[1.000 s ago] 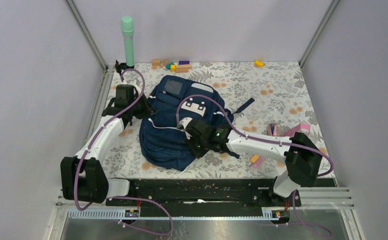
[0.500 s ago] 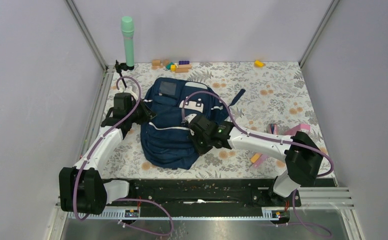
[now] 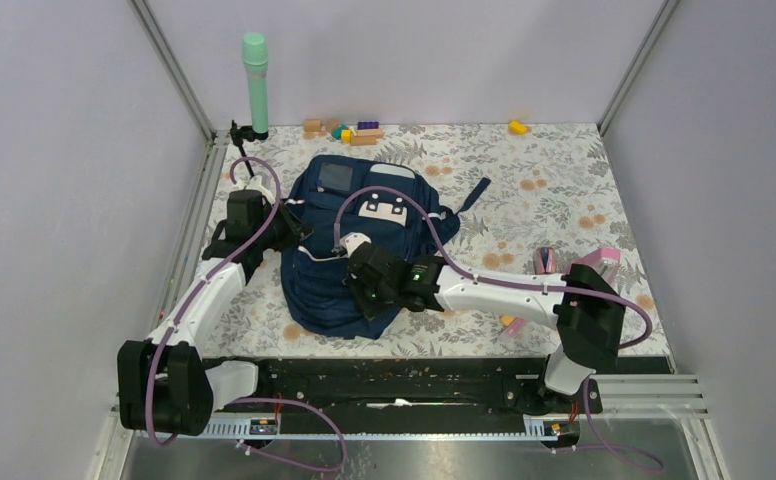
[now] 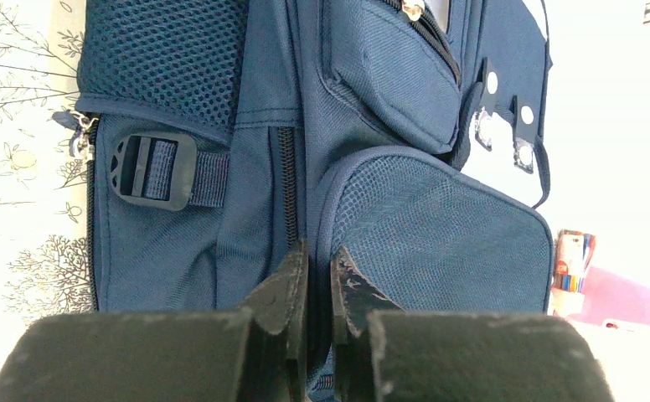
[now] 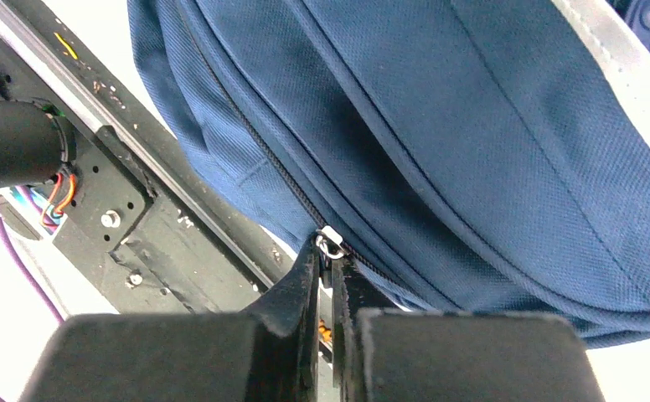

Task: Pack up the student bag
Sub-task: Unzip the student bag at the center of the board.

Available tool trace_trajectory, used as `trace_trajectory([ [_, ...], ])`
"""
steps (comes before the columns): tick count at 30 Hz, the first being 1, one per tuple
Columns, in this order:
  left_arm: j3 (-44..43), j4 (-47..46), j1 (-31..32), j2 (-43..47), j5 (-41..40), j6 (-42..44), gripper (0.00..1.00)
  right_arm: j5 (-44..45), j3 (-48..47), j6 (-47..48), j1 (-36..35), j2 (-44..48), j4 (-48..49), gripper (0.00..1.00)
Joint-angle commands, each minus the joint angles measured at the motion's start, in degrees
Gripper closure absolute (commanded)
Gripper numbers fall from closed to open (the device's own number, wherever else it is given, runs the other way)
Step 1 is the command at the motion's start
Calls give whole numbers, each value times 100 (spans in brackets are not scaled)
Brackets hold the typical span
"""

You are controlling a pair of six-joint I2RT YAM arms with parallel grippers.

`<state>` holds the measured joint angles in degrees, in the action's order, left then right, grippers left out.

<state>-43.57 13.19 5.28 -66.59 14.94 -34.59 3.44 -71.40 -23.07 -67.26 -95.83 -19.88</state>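
Observation:
My right gripper stays closed on the zipper pull (image 5: 330, 243) for now and should move it about 7 cm to the left and about 2 cm up before letting go: the track continues, so opening now would leave the zipper pull mid-zipper.
The student bag (image 3: 339, 225), a navy-blue backpack with a white patch, lies in the middle left of the table. My left gripper (image 3: 291, 222) is shut on a fold of the student bag's side fabric (image 4: 317, 251) beside a zipper. My right gripper (image 3: 356, 285) is shut on a metal zipper pull (image 5: 330, 243) on the student bag's main zipper, at the bag's near edge, short of the black base rail.
A mint-green cylinder (image 3: 256, 80) stands at the back left corner. Several coloured blocks (image 3: 349, 130) and a yellow piece (image 3: 517, 127) lie along the back edge. Pink items (image 3: 596, 262) and a pack of coloured pencils (image 3: 545, 260) lie at the right. A black rail (image 3: 404, 378) runs along the near edge.
My right gripper has moved left along the student bag's near edge with the zipper pull. The bag has shifted and changed shape. My left gripper has stayed at the bag's left side.

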Motion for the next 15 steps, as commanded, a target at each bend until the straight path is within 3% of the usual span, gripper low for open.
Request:
trace_trajectory([
  [1, -55, -716, 57, 181, 231, -361, 100, -194, -574, -151, -155, -130, 581, 100],
  [15, 94, -878, 61, 497, 355, -552, 100, -82, -1059, -125, -122, -445, 328, 100],
])
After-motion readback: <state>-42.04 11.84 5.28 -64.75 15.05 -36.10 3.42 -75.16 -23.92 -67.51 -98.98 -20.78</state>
